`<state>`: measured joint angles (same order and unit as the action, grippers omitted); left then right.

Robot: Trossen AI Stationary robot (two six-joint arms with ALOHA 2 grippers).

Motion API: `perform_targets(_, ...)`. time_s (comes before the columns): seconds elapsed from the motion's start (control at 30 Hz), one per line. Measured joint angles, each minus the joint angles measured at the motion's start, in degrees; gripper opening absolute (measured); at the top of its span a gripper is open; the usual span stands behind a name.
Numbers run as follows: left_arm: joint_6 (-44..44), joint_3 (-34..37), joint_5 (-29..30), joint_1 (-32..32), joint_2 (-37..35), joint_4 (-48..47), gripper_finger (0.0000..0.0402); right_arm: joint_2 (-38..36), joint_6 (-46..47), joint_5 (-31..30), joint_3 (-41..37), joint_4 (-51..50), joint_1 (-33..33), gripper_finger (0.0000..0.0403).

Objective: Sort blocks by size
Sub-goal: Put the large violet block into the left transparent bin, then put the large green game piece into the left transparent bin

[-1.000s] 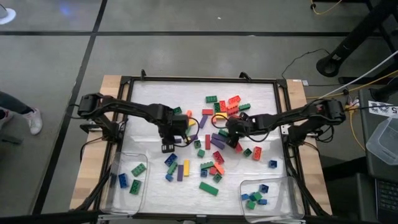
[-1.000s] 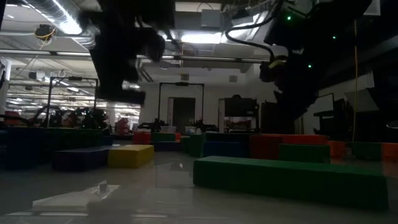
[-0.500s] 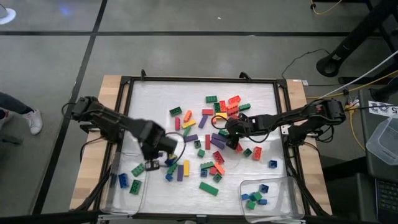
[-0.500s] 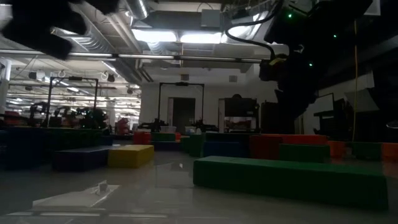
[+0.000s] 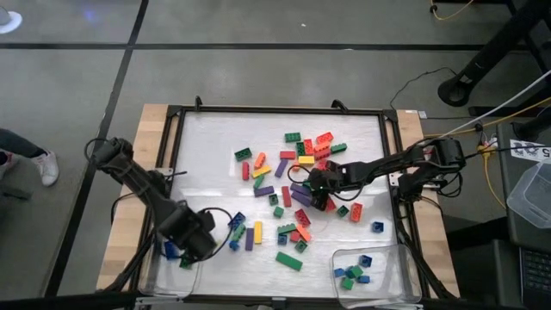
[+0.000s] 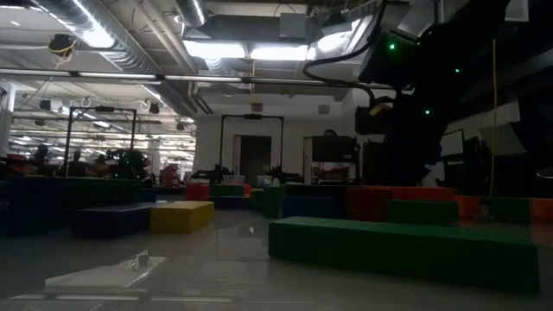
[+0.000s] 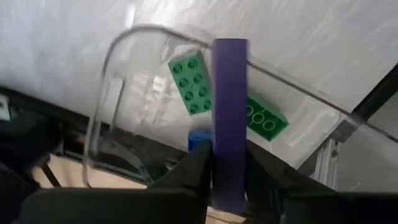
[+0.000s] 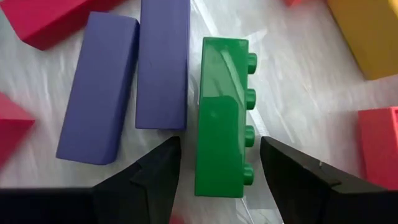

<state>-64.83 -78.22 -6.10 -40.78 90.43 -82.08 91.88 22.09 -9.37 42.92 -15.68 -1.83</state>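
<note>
The long green block would be caught if I closed my right gripper now, because the fingers reach down past the block's smooth side and studs. I need to close on it.
My left gripper (image 5: 195,248) hangs over the clear tray (image 5: 158,258) at the table's near left corner, shut on a long purple block (image 7: 230,93). Below it in the tray (image 7: 124,43) lie two green blocks (image 7: 191,84) and a blue one (image 7: 199,140). My right gripper (image 5: 312,182) stands open low over the loose pile of blocks (image 5: 293,202) in the middle of the table. Its fingers (image 8: 158,168) stand on either side of a long green block (image 8: 221,124) that lies on its side, with a gap on each side. My left gripper pinches the purple block between its two fingers (image 7: 198,168), on the block's two long sides (image 7: 229,158). The fingers come from above and point down. The block is lifted clear, above the tray's inside.
Beside the green block lie two purple blocks (image 8: 163,62) side by side, with red (image 8: 50,22) and yellow (image 8: 367,31) blocks around. A second clear tray (image 5: 392,254) with small blocks stands at the near right. A black frame (image 5: 280,110) rims the white table.
My left gripper has carried the purple block from the table's middle toward the near left corner, rolling about its own axis, and now hangs over the left tray. My right gripper has sunk a little toward the green block, still open.
</note>
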Motion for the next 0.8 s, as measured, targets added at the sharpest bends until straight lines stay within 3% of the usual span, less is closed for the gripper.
perform_targets(0.2, -6.8, 0.0, 2.7, -3.2, 0.0, -0.1, 0.0123, 0.0, 0.0, 0.1, 0.0, 0.2, 0.0, 0.0187)
perform_targets(0.4, -0.1, 0.0, 6.5, -3.9, 0.0, 0.0, 0.0154, 0.0, -0.5, 0.1, 0.9, -0.1, 0.0, 0.0094)
perform_targets(0.63, 4.8, 0.0, 20.2, -3.8, 0.0, 0.0, 0.0156, 0.0, -4.4, 0.4, 8.6, -1.3, 0.0, 0.009)
perform_targets(0.8, 7.9, 0.0, 28.2, -3.8, -0.1, -0.1, 0.0156, 0.0, -4.8, 3.8, 14.2, 7.0, -0.1, 0.01)
